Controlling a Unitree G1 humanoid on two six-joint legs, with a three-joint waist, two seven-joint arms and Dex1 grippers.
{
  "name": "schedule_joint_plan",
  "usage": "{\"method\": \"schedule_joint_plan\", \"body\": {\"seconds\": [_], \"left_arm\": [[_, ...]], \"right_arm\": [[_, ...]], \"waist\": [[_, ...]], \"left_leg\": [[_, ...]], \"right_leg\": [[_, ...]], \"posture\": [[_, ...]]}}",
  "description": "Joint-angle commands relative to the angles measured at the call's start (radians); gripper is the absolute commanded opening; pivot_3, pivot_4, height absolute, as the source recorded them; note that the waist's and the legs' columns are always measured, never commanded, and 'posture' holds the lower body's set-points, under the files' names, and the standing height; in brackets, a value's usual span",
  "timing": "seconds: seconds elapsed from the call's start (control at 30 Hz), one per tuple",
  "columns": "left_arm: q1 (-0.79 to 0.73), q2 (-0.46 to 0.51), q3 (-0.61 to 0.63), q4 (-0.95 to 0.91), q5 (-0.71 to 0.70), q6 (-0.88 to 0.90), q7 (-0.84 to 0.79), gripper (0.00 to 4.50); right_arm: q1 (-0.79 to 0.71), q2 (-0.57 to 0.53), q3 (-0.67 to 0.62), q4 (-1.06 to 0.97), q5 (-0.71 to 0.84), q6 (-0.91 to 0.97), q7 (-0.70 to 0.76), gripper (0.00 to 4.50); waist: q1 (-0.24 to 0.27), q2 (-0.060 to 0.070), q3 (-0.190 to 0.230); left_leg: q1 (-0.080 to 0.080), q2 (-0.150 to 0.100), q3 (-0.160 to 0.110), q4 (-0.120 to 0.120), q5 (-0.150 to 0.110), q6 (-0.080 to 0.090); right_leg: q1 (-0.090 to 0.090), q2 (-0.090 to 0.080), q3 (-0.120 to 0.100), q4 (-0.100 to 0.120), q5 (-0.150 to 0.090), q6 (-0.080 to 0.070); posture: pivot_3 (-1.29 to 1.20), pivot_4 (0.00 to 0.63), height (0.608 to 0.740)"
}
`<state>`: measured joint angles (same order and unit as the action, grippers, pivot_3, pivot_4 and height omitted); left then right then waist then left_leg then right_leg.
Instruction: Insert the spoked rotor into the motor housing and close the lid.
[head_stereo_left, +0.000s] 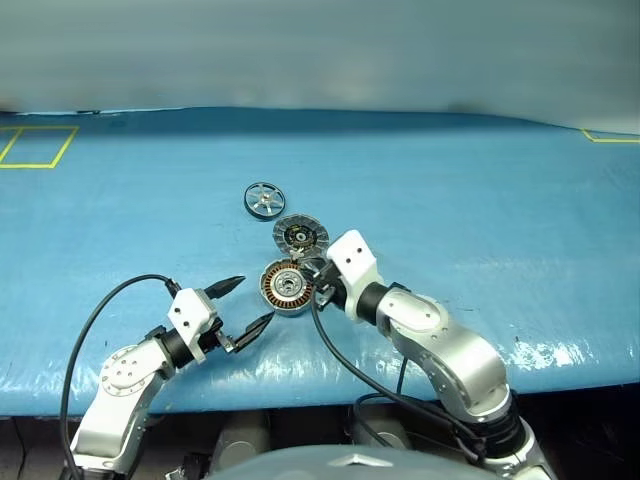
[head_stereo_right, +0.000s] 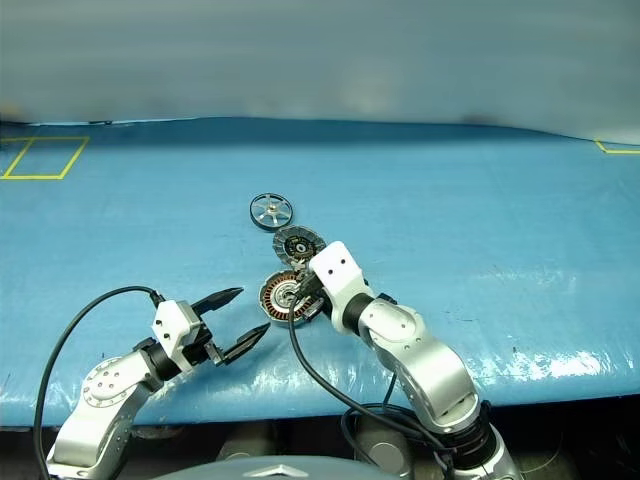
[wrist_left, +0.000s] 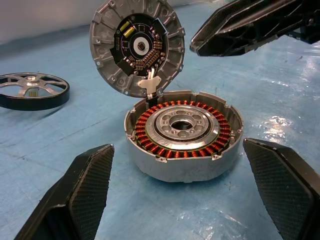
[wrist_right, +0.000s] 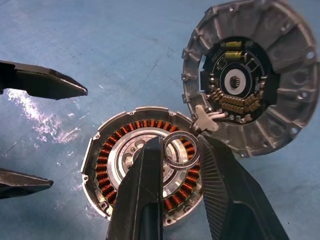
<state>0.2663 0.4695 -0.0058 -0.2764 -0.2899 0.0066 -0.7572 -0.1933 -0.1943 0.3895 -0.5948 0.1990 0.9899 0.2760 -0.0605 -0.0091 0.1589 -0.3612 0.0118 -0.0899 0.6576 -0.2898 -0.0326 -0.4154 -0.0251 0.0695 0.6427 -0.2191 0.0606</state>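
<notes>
The rotor has thin spokes that lie flat inside its upright dark rim, so my left gripper should grab the rotor by that outer rim (head_stereo_left: 264, 215) (wrist_left: 31, 103) next.
The motor housing (head_stereo_left: 285, 287) sits open on the blue table, with copper windings around a silver centre (wrist_right: 125, 155). Its hinged lid (head_stereo_left: 300, 235) is swung back on the far side, its ribbed inner face and dark centre showing (wrist_left: 137, 47). The spoked rotor (head_stereo_left: 264, 199) lies flat beyond the lid, apart from both grippers. My right gripper (wrist_right: 180, 150) hovers over the housing, shut on a thin silver ring (wrist_right: 165, 150). My left gripper (head_stereo_left: 256, 299) stands open just on the near left of the housing, with nothing between its fingers (wrist_left: 90, 180).
Blue cloth covers the table (head_stereo_left: 480, 200), whose front edge runs close below my arms. Yellow tape marks lie at the far left (head_stereo_left: 40, 147) and far right (head_stereo_left: 610, 137). A black cable (head_stereo_left: 100, 310) loops from the left arm.
</notes>
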Motion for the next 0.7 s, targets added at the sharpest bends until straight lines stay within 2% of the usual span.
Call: {"method": "schedule_joint_plan", "body": {"seconds": [0.03, 0.7], "left_arm": [[0.009, -0.007, 0.012, -0.013, -0.004, -0.028, 0.008, 4.50], [-0.003, -0.010, 0.000, -0.010, 0.000, -0.016, 0.018, 4.50]], "right_arm": [[-0.022, 0.024, 0.013, 0.037, -0.010, -0.037, -0.011, 0.67], [-0.009, 0.100, 0.053, 0.166, -0.015, -0.094, -0.019, 0.67]], "waist": [[0.000, 0.000, 0.000], [-0.002, 0.000, 0.000]], "left_leg": [[0.000, 0.000, 0.000, 0.000, 0.000, 0.000], [0.000, 0.000, 0.000, 0.000, 0.000, 0.000]], "right_leg": [[0.000, 0.000, 0.000, 0.000, 0.000, 0.000], [0.000, 0.000, 0.000, 0.000, 0.000, 0.000]], "posture": [[0.00, 0.150, 0.740], [0.00, 0.150, 0.740]]}}
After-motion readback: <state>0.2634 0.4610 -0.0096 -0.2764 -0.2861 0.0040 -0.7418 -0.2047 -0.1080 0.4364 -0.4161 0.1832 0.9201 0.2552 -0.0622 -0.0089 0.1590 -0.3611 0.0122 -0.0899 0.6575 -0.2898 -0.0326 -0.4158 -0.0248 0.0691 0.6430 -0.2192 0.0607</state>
